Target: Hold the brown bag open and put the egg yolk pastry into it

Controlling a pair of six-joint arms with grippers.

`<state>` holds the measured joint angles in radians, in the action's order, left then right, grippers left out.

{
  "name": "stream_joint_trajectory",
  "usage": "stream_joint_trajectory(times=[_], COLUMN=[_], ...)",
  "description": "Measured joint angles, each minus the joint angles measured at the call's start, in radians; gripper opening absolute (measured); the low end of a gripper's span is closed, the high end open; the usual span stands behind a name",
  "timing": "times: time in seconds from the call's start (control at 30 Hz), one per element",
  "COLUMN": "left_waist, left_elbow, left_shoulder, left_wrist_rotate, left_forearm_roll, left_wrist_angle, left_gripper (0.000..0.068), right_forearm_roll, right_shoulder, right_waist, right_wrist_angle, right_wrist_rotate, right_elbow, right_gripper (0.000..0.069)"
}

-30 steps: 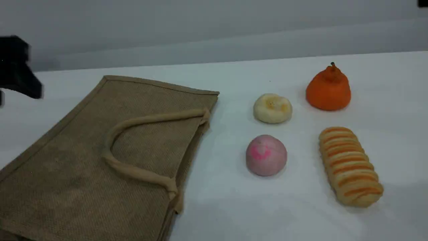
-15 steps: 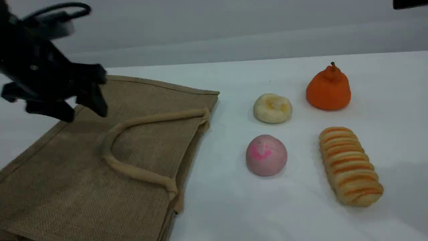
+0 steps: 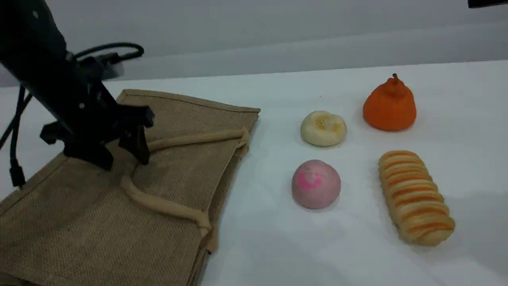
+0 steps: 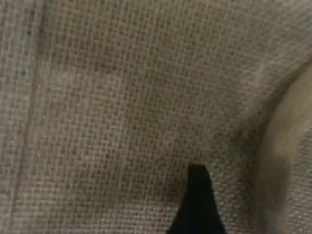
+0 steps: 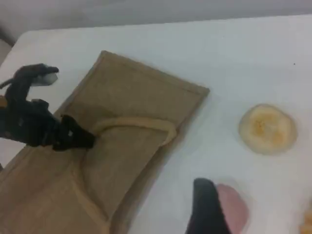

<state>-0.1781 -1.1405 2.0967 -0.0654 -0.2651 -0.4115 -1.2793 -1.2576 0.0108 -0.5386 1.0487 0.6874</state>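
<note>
The robot's left gripper needs to hold the bag (image 3: 178,174) next by its rope handle (image 3: 131,183), because the bag is lying flat on the tabletop and the handle lies in a loop on top of the weave, close to the open fingers.
The brown bag (image 3: 178,174) lies flat on the left of the white table, its beige handle (image 3: 190,139) looped across the top face. My left gripper (image 3: 119,159) hangs open just above the bag at the bend of the handle, with nothing between its fingers. The left wrist view shows only the jute weave (image 4: 122,107), a stretch of handle (image 4: 287,161) and one fingertip (image 4: 197,204). The egg yolk pastry (image 3: 323,128) sits alone right of the bag and also shows in the right wrist view (image 5: 267,128). Of the right gripper only one fingertip (image 5: 207,204) shows, high above the table.
A pink-swirled bun (image 3: 316,184) sits just in front of the pastry. An orange-striped loaf (image 3: 416,196) lies at the right, and an orange pear-shaped piece (image 3: 390,105) stands behind it. The left arm's black cable (image 3: 16,131) hangs down at the left edge.
My left arm has swung in from the left edge, rightward and down, and now hangs over the bag by the handle. The bag and the pastries have not moved.
</note>
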Motion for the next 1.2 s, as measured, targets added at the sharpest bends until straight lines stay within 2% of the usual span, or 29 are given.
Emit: stream_joint_trajectory(times=[0.23, 0.5, 0.6, 0.77, 0.83, 0.93, 1.03, 1.2], left_waist=[-0.04, -0.054, -0.054, -0.054, -0.054, -0.054, -0.054, -0.055], left_elbow=[-0.001, -0.002, -0.002, -0.002, -0.001, -0.001, 0.002, 0.002], left_shoulder=[0.037, 0.075, 0.076, 0.077, 0.076, 0.065, 0.03, -0.082], left_wrist_rotate=[0.0, 0.026, 0.028, 0.048, 0.048, 0.049, 0.05, 0.011], left_forearm_roll=[0.001, 0.003, 0.004, 0.003, 0.003, 0.003, 0.002, 0.003], left_wrist_angle=[0.046, 0.047, 0.039, 0.028, 0.023, 0.015, -0.04, -0.091], left_gripper=[0.0483, 0.0382, 0.0323, 0.0173, 0.0136, 0.0124, 0.0085, 0.0085], right_forearm_roll=[-0.001, -0.001, -0.001, -0.001, -0.001, -0.001, -0.001, -0.001], right_shoulder=[0.0, 0.0, 0.0, 0.0, 0.0, 0.0, 0.0, 0.0], right_waist=[0.0, 0.0, 0.0, 0.0, 0.0, 0.0, 0.0, 0.0], right_wrist_angle=[-0.001, -0.001, -0.001, -0.001, -0.001, -0.001, -0.001, -0.001], right_wrist_rotate=[0.0, 0.0, 0.0, 0.0, 0.0, 0.0, -0.001, -0.001], right_elbow=[0.0, 0.0, 0.0, 0.0, 0.0, 0.0, 0.0, 0.0], right_gripper=[0.0414, 0.0414, 0.0414, 0.0414, 0.0414, 0.0414, 0.0414, 0.0414])
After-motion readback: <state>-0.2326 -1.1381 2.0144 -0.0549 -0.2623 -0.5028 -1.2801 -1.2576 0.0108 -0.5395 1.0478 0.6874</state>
